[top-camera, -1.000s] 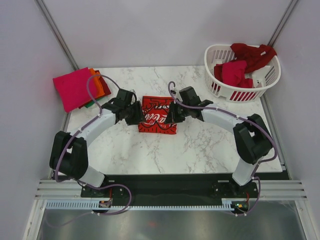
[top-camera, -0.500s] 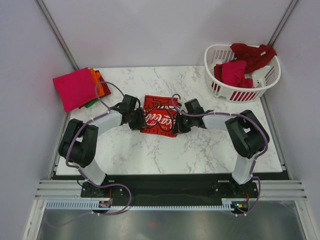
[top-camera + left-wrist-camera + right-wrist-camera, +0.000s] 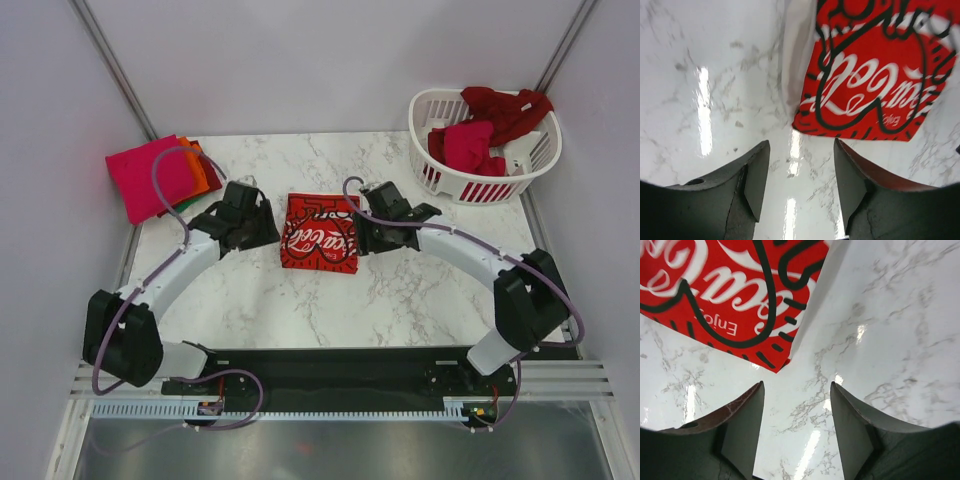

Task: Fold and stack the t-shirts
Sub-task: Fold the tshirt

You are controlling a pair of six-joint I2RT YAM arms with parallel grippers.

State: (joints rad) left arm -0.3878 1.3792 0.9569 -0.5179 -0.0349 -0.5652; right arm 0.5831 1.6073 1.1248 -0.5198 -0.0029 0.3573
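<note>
The left gripper grabs the folded red t-shirt by its back corner nearest the stack next, to draw it over for stacking.
A red t-shirt with white Coca-Cola script [image 3: 320,233] lies folded into a small rectangle at the table's middle [image 3: 875,75] [image 3: 725,295]. My left gripper [image 3: 262,226] [image 3: 801,187] hangs open just left of it, nothing between its fingers. On the shirt's right side my right gripper [image 3: 362,232] [image 3: 796,427] is open and empty too, apart from the cloth. A stack of folded t-shirts, magenta-pink [image 3: 150,177] on top with orange [image 3: 200,172] and green edges beneath, rests at the back left corner.
A white slatted laundry basket [image 3: 500,187] stands at the back right, holding crumpled red and crimson shirts [image 3: 470,143]. Marble tabletop [image 3: 400,300] spreads in front of the folded shirt. Booth walls close in on both sides.
Both grippers have let go of the Coca-Cola shirt's side edges, opened and drawn back outward and up. The shirt stays folded in place.
</note>
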